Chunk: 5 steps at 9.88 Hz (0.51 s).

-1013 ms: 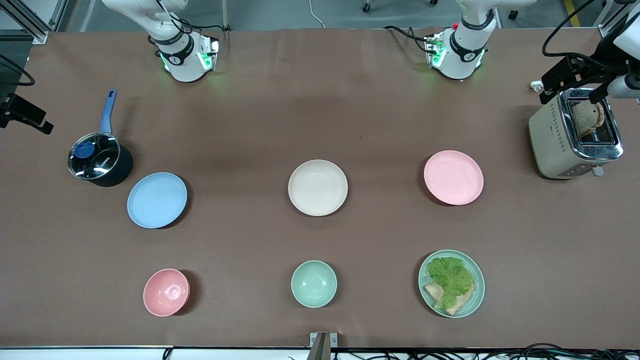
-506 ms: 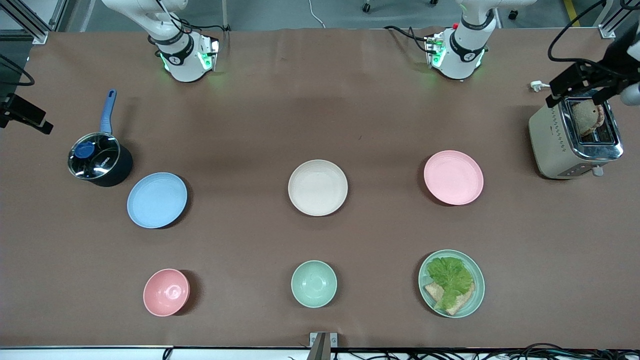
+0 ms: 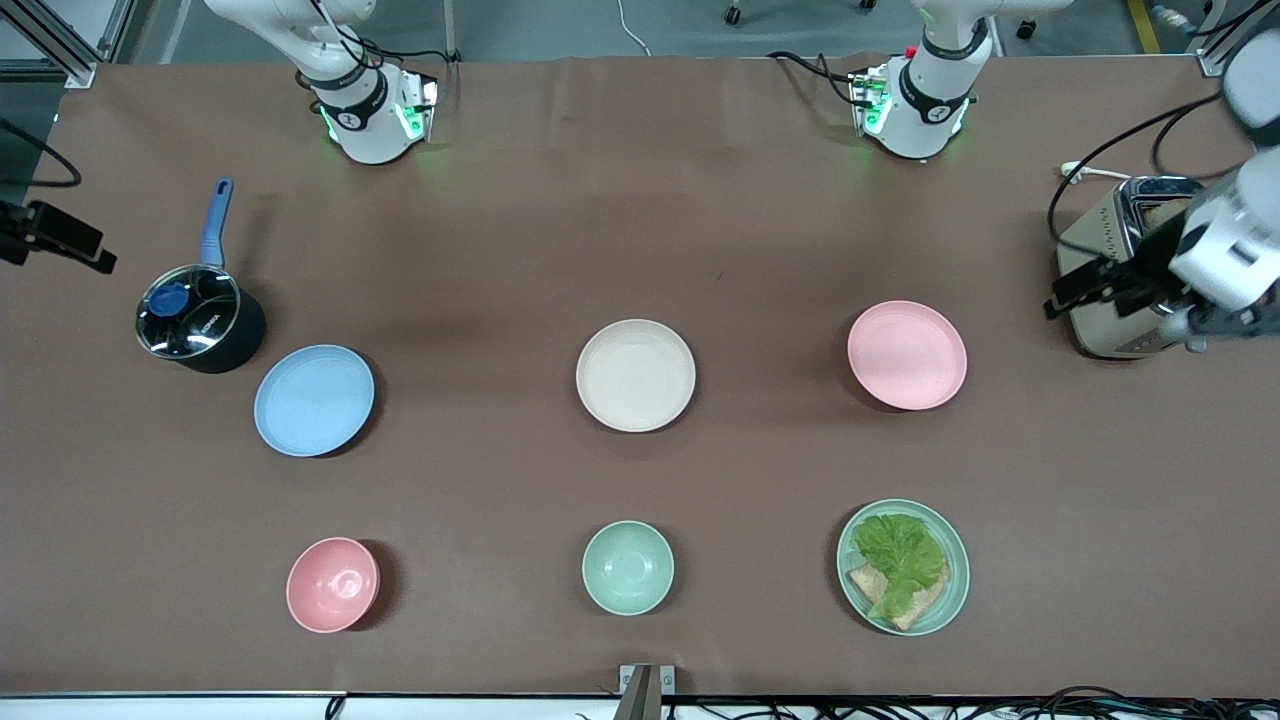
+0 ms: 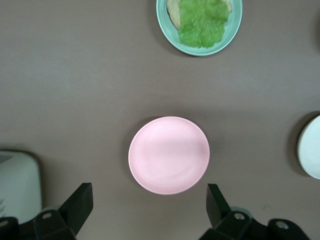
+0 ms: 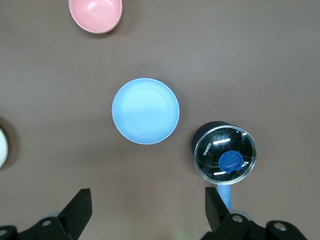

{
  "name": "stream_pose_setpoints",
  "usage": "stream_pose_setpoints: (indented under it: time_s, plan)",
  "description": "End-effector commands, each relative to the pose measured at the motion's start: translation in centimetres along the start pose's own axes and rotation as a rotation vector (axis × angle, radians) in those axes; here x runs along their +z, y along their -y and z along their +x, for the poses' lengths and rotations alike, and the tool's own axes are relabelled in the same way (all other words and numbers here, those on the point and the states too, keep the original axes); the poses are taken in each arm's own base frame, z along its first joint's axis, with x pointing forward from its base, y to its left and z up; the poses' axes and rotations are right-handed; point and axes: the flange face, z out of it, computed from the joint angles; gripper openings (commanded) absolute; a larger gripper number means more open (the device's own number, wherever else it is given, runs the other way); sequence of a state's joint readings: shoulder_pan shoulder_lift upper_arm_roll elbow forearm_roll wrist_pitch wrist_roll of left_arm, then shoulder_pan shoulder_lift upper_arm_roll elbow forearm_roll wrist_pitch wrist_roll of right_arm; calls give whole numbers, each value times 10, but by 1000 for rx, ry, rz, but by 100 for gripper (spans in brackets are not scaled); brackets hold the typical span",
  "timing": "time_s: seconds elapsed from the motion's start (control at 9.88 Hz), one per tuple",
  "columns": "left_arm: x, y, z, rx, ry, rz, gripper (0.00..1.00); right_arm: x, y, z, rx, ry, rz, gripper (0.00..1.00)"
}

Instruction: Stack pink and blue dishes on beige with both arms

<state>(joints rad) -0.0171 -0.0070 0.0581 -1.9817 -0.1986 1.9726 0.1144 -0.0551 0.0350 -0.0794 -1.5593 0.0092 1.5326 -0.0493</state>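
Note:
My right gripper is to take hold of the blue plate next by its rim (image 3: pixel 314 347) (image 5: pixel 145 142), so that it can stack the plate.
The beige plate (image 3: pixel 635 375) lies mid-table, and its rim (image 4: pixel 311 147) shows in the left wrist view. The pink plate (image 3: pixel 907 355) lies beside it toward the left arm's end, the blue plate (image 3: pixel 314 400) toward the right arm's end. My left gripper (image 3: pixel 1085 285) hangs over the toaster's edge. It is open and empty (image 4: pixel 149 190), and the pink plate (image 4: pixel 169 155) lies apart from its fingertips. My right gripper (image 3: pixel 70 243) hangs at the table's edge by the pot. It is open and empty (image 5: pixel 147 193), well clear of the blue plate (image 5: pixel 145 111).
A lidded pot (image 3: pixel 200 320) with a blue handle stands close to the blue plate. A toaster (image 3: pixel 1120 270) stands at the left arm's end. Nearer the front camera are a pink bowl (image 3: pixel 333 585), a mint bowl (image 3: pixel 628 567) and a mint plate (image 3: pixel 949 604) with lettuce and bread.
My left gripper has swung from above the toaster's slots down over its edge, closer to the pink plate. The right gripper has shifted slightly. No dish has moved.

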Motion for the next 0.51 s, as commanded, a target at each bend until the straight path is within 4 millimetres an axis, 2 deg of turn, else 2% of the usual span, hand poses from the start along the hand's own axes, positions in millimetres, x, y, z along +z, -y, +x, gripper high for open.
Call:
stream_pose_setpoints:
  time_s: [0.0,0.1,0.3,0.41]
  plan:
    - [102,25,-7,113,67,-73,100,83,-29,30,-61,41,56,100]
    - [136,35,-9,170,70,-104,100,124,-49,44,-70,31,108,100]
    - [201,52,-11,243,83,-149,100,199,-71,64,-119,32,198,100]
    - [220,59,-11,253,87,-137,98,236,-80,68,-144,29,242,100]
